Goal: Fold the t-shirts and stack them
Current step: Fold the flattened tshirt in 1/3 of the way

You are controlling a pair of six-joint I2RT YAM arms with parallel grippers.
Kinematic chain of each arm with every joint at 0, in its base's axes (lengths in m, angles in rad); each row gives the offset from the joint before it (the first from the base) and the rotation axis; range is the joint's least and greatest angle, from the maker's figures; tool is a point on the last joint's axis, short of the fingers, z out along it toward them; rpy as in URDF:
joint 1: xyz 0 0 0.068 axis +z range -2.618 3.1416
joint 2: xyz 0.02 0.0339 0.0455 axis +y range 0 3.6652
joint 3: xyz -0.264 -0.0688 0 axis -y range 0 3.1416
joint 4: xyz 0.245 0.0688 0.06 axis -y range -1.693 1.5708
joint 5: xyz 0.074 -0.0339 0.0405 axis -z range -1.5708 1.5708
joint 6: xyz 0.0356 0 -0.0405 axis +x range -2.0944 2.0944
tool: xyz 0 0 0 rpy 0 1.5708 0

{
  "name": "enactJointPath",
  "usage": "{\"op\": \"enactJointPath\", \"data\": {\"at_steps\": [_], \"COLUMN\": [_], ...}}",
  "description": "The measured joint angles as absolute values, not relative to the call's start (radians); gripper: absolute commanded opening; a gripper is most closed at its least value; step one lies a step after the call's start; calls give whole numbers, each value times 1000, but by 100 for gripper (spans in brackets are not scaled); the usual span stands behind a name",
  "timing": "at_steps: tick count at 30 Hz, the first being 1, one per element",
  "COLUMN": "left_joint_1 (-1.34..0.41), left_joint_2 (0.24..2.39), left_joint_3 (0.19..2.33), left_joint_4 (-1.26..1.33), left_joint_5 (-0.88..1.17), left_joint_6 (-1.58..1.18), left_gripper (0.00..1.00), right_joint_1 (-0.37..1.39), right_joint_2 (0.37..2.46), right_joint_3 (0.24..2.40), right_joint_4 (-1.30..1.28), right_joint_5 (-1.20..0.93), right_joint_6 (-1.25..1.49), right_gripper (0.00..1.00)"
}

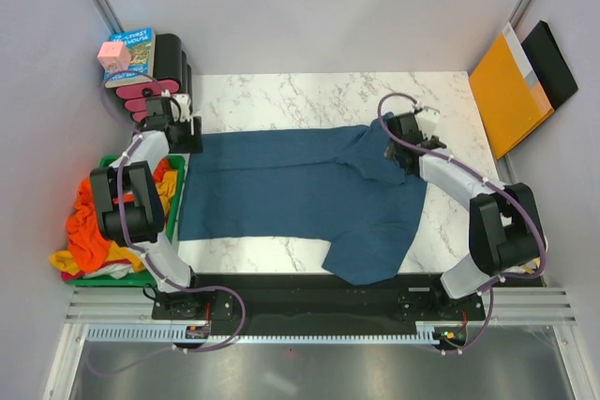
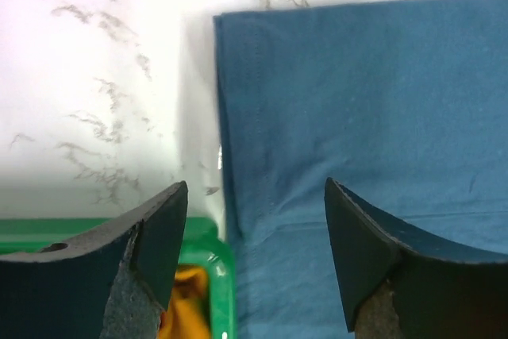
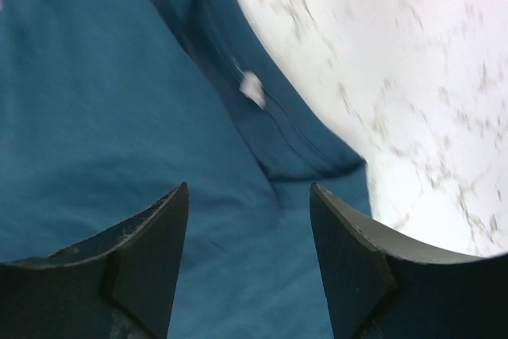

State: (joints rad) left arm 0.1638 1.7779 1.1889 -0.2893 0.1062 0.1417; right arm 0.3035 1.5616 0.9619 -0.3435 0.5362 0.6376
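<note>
My right gripper grabs the t-shirt by its far side near the collar [image 1: 385, 123] next, opposite my left gripper's corner, to slide it outward, because a sleeve hangs over the near table edge.
A dark teal-blue t-shirt [image 1: 300, 185] lies spread across the marble table [image 1: 281, 96], one sleeve hanging toward the near edge. My left gripper [image 1: 184, 136] hovers open over the shirt's far left corner [image 2: 238, 53], with nothing between its fingers [image 2: 163, 228]. My right gripper [image 1: 401, 152] is open too, just above the shirt [image 3: 119, 117] near the collar and its white tag [image 3: 252, 89]. Orange and yellow t-shirts [image 1: 89, 227] are heaped in a green bin [image 1: 111, 161] at the left; the bin's rim [image 2: 222, 275] and yellow cloth [image 2: 186, 299] show under my left gripper [image 2: 255, 196].
At the back left stand a black rack with pink items [image 1: 159, 77], a book [image 1: 131, 49] and a pink cube [image 1: 114, 55]. An orange folder [image 1: 506, 91] and a black pad [image 1: 553, 63] lie off the table's right side. Bare marble [image 3: 413, 77] lies beyond the collar.
</note>
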Motion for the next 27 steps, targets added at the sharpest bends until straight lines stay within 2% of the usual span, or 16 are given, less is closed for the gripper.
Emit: {"op": "enactJointPath", "data": {"at_steps": [1, 2, 3, 4, 6, 7, 11, 18, 27], "left_joint_1": [167, 171, 173, 173, 172, 170, 144, 89, 54], "left_joint_2": [1778, 1778, 1778, 1781, 1801, 1814, 1927, 2087, 2210], "left_joint_3": [1204, 1232, 1254, 1298, 1393, 1435, 1596, 1609, 1700], "left_joint_4": [-304, -321, -331, -351, -371, -370, -371, -434, -502], "left_joint_5": [107, 109, 110, 112, 117, 119, 126, 133, 131], "left_joint_6": [140, 138, 135, 128, 110, 101, 91, 91, 94], "left_gripper": [75, 68, 65, 48, 25, 2, 2, 2, 2], "right_joint_1": [303, 303, 303, 303, 303, 303, 303, 303, 284], "right_joint_2": [1570, 1581, 1594, 1610, 1655, 1684, 1840, 2083, 2214], "right_joint_3": [1003, 1049, 1098, 1148, 1239, 1278, 1399, 1451, 1647], "right_joint_4": [-350, -353, -351, -346, -330, -318, -303, -335, -383], "right_joint_5": [537, 537, 537, 536, 532, 526, 492, 435, 433], "right_joint_6": [627, 614, 604, 593, 572, 567, 561, 576, 588], "right_gripper": [71, 68, 51, 36, 0, 0, 0, 0, 0]}}
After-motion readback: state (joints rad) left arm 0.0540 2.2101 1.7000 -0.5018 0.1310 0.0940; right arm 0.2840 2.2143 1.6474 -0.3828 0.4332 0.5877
